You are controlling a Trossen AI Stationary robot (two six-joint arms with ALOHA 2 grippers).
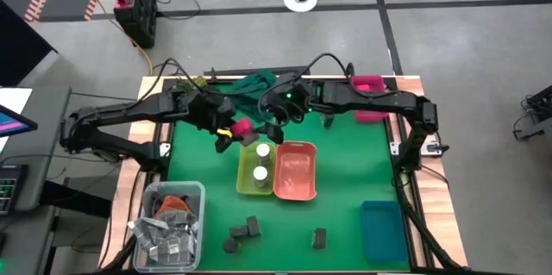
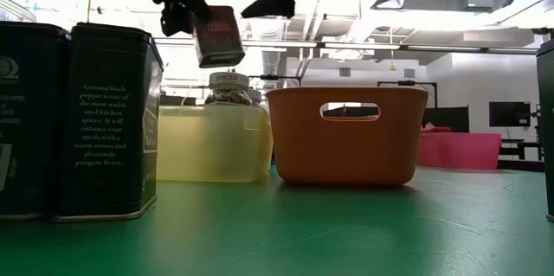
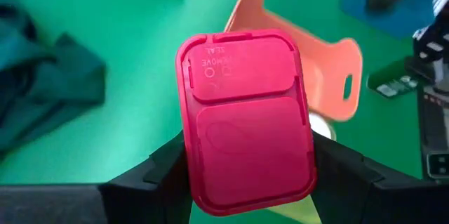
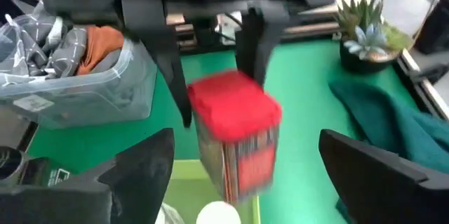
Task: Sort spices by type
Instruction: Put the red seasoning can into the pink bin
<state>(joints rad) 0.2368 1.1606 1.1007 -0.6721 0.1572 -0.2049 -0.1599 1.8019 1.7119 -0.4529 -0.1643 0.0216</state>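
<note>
The pink pack needs to be sorted into the pink bin (image 1: 371, 90). My right gripper should take hold of the pack by its red lid (image 1: 241, 125) next.
My left gripper (image 1: 235, 133) holds a pink boxy pack (image 1: 245, 126) in the air above the far end of the yellow-green bin (image 1: 242, 176). Two white-topped jars (image 1: 260, 161) stand in that bin. The low view shows the pack (image 2: 216, 35) hanging over a jar (image 2: 229, 86). My right gripper (image 1: 276, 127) hovers open just right of the pack, above the orange bin's (image 1: 295, 171) far edge, touching nothing. Three dark packs (image 1: 245, 232) (image 1: 319, 238) stand near the near edge. My left gripper pinches the pink pack between its two fingers (image 3: 160, 171), one on each long side, just under the red lid (image 3: 238, 76). The fingers come from above, pointing down (image 4: 175, 76). The pack (image 4: 238, 140) hangs below them, lifted clear and slightly tilted.
A clear tub (image 1: 169, 223) of folded cloths sits at the near left corner and a blue bin (image 1: 379, 230) at the near right. A pink bin (image 1: 371, 96) and a dark green cloth (image 1: 254, 85) lie at the far edge. Open green mat lies between the bins and the dark packs.
</note>
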